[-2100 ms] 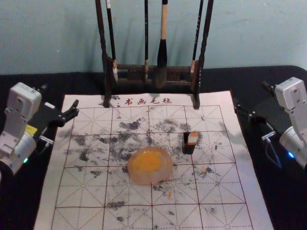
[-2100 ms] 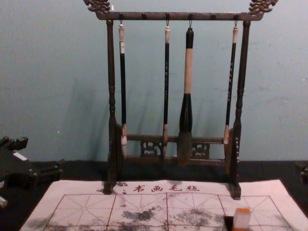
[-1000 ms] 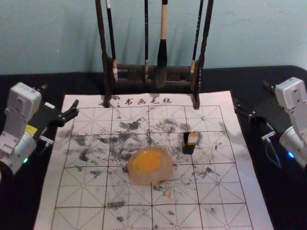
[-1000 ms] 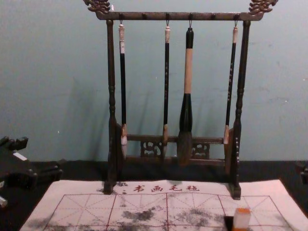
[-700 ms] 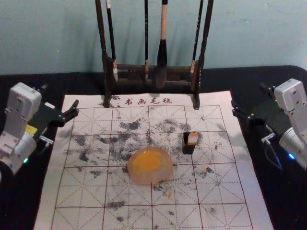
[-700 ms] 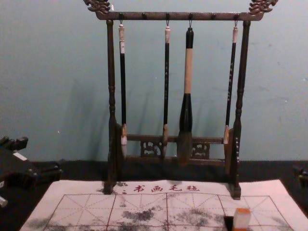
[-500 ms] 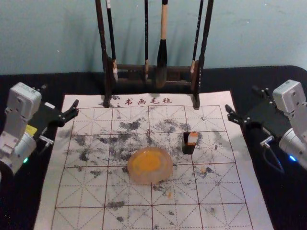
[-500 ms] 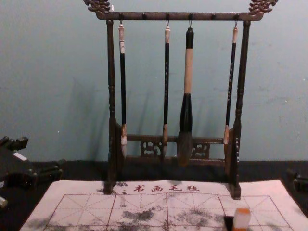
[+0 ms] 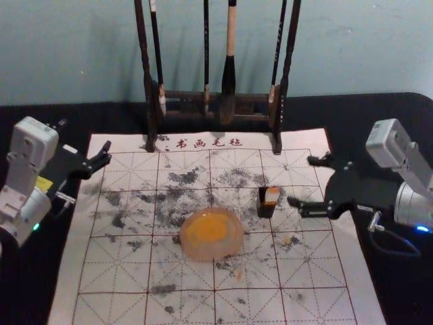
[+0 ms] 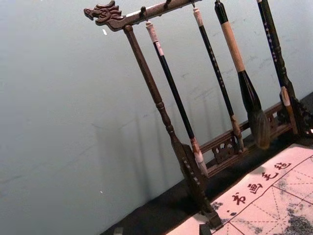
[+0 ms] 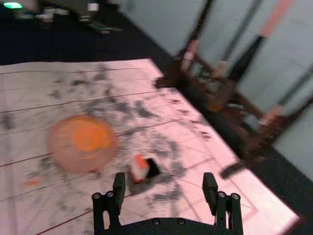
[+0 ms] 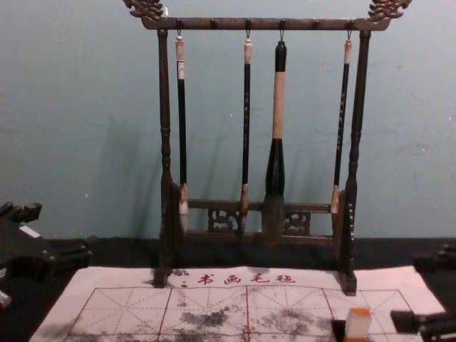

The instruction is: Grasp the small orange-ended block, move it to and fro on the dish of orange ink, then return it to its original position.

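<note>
The robot's right gripper needs to grab the small block by its orange end [image 11: 140, 161] next. The robot will then move the block back and forth in the orange ink [image 11: 90, 137].
The small white block [image 9: 272, 196] with an orange end stands against a black piece [image 9: 264, 210] on the mat, right of the dish [image 9: 211, 254] of orange ink [image 9: 207, 229]. My right gripper [image 9: 301, 181] is open at the mat's right side, just right of the block, nothing between its fingers. From the right wrist view, the block [image 11: 140, 168] lies beyond the open right gripper [image 11: 164, 181], nearer one fingertip. In the chest view the block [image 12: 358, 324] is at the bottom edge. My left gripper [image 9: 86, 134] is parked open by the mat's left edge.
A dark wooden rack [image 9: 193, 97] with hanging brushes [image 12: 278, 107] stands across the mat's far edge. The white gridded mat [image 9: 108, 271], stained with ink, lies on a black-covered table [image 9: 325, 112].
My right gripper has moved inward from the right edge and nearer to the block, and it has turned. The left gripper, the block and the dish have stayed in place.
</note>
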